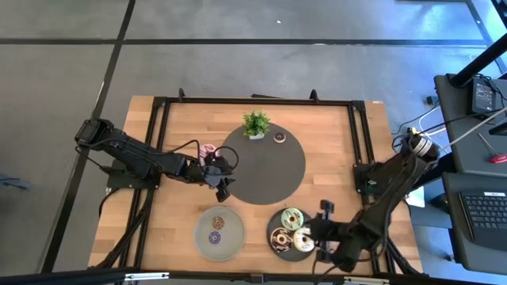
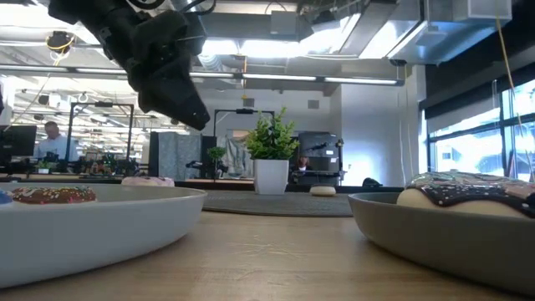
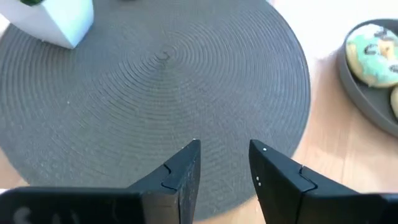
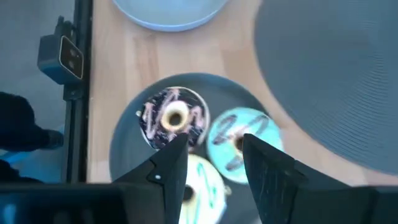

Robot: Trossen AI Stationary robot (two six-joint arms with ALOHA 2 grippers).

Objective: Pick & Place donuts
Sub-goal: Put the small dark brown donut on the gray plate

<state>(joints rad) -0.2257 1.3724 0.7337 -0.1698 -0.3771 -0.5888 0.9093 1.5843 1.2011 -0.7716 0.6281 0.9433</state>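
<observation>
I need to grab the small brown donut by its ring [image 1: 280, 134] with my right gripper next, to move the donut off the mat toward a plate [image 1: 219, 233].
Three donuts lie on the grey plate [image 1: 273, 222] at the near right: a pale green one [image 4: 239, 134], a chocolate-iced one [image 4: 174, 118] and a cream-yellow one [image 4: 202, 180]. My right gripper [image 4: 214, 146] is open and empty above them; in the high view it [image 1: 315, 235] stands at the plate's right rim. My left gripper [image 3: 225, 149] is open and empty above the near left part of the round dark mat [image 1: 265, 170]. A pink donut [image 1: 207, 150] lies on the table by the mat's left edge. A small brown donut [image 1: 279, 138] lies on the mat. Two donuts [image 1: 215, 231] lie on the left plate [image 1: 230, 245].
A small green potted plant [image 1: 255, 124] stands at the mat's far edge. A black frame [image 1: 158, 142] runs along the table's left, far and right sides. Bare wood lies between the mat and the two plates.
</observation>
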